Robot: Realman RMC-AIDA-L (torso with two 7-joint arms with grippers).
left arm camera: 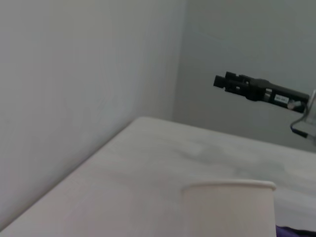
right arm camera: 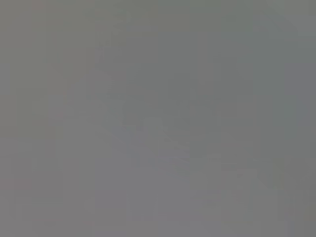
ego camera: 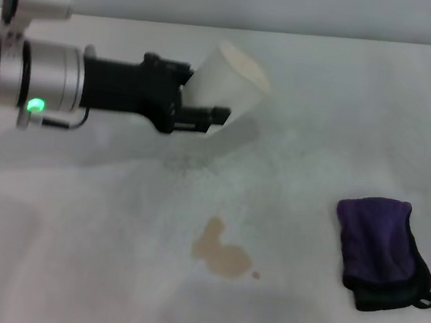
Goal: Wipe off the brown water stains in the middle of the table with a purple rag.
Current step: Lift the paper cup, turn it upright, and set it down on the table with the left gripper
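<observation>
My left gripper needs to keep holding the tilted paper cup [ego camera: 230, 82] [left arm camera: 228, 210], because the cup is above the tabletop. It should first move about 17 cm back toward its base and turn the cup upright, and only then let go.
The brown water stains [ego camera: 220, 252] lie in the middle of the white table [ego camera: 60, 260], with a tiny droplet [ego camera: 256, 275] just to their right. The purple rag [ego camera: 382, 249], black-edged with a small loop, lies flat to the right of the stains, untouched. My left gripper [ego camera: 206, 94] is above the table's far middle, shut on a tilted white paper cup [ego camera: 230, 82]. The cup's rim fills the bottom of the left wrist view [left arm camera: 229, 207]. My right gripper [left arm camera: 223, 82] shows only far off in that view, raised in the air. The right wrist view is plain grey.
Faint grey speckled smudges [ego camera: 199, 159] mark the table below the cup. A grey wall [ego camera: 306, 4] runs along the table's far edge. A corner of the purple rag [left arm camera: 296, 231] peeks in beside the cup in the left wrist view.
</observation>
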